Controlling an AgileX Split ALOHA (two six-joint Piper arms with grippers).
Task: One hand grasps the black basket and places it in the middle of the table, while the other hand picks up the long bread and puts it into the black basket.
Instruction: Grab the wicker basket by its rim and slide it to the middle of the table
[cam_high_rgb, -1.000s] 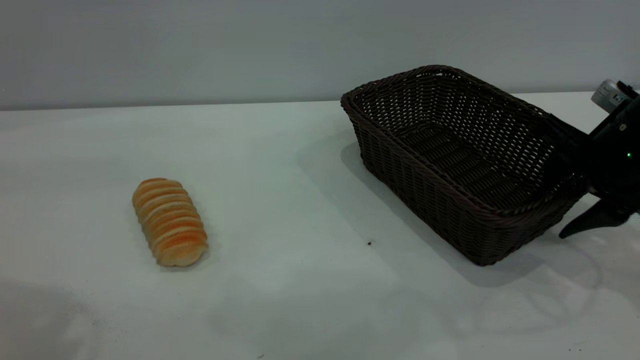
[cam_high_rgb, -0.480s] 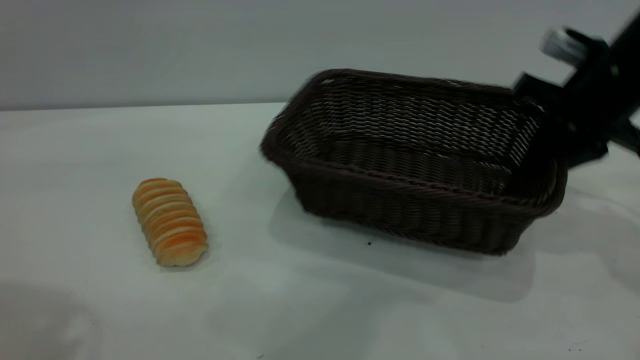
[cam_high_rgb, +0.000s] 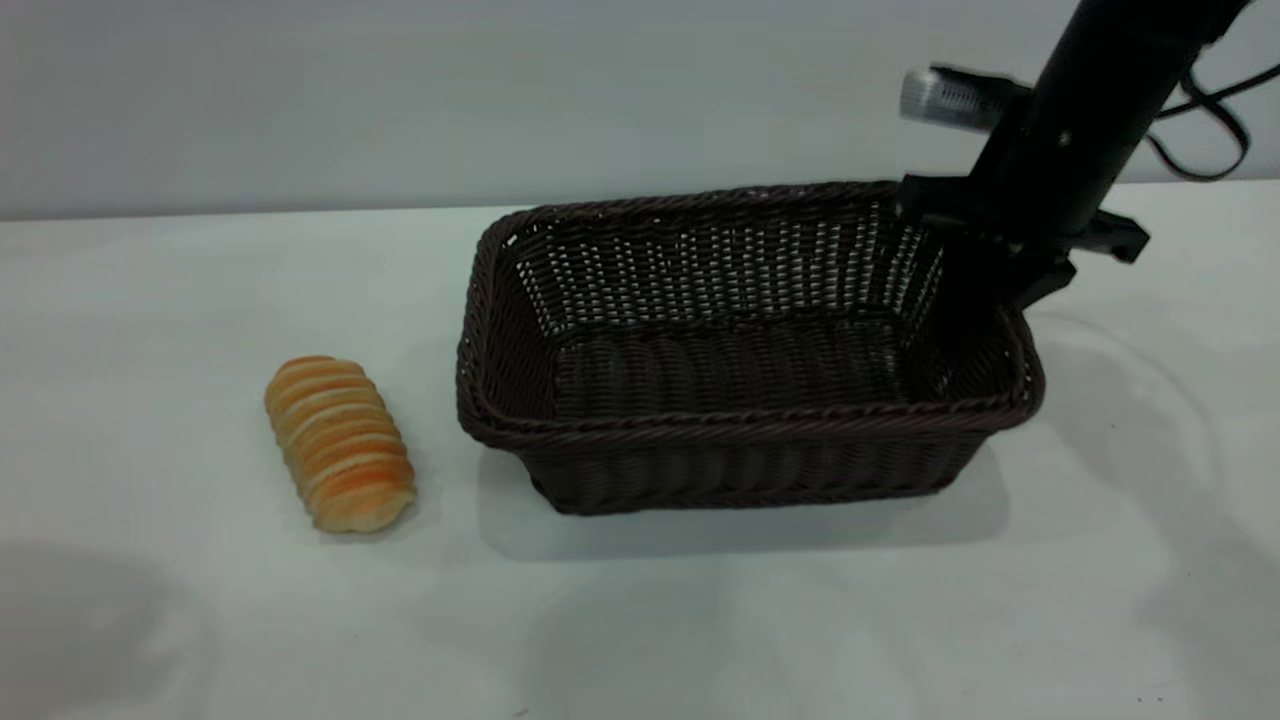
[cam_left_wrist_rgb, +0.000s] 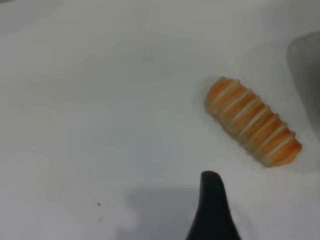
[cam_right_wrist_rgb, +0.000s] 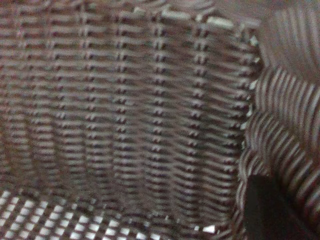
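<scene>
The long bread needs to go into the black basket (cam_high_rgb: 740, 428) next, so my left gripper should pick it up by its ridged middle (cam_high_rgb: 341, 444).
The black basket (cam_high_rgb: 740, 428) stands upright on the table (cam_high_rgb: 640, 620) near its middle. My right gripper (cam_high_rgb: 985, 290) reaches down from above and is shut on the basket's right end wall, one finger inside and one outside. The right wrist view shows the woven inner wall (cam_right_wrist_rgb: 125, 100) and one dark finger (cam_right_wrist_rgb: 265, 210). The long bread (cam_high_rgb: 340, 445) lies on the table left of the basket, apart from it. The left wrist view shows the bread (cam_left_wrist_rgb: 254, 129) beyond my left gripper (cam_left_wrist_rgb: 250, 220), which is open and empty above the table. Only one of its fingers (cam_left_wrist_rgb: 212, 205) shows.
A grey wall runs behind the table's far edge (cam_high_rgb: 250, 212). Black cables (cam_high_rgb: 1210, 120) hang from the right arm at the upper right. Bare tabletop lies in front of the basket and the bread.
My right gripper has carried the basket from the far right leftwards and turned it square to the table's front. The right arm now stands steeper. The bread has not moved.
</scene>
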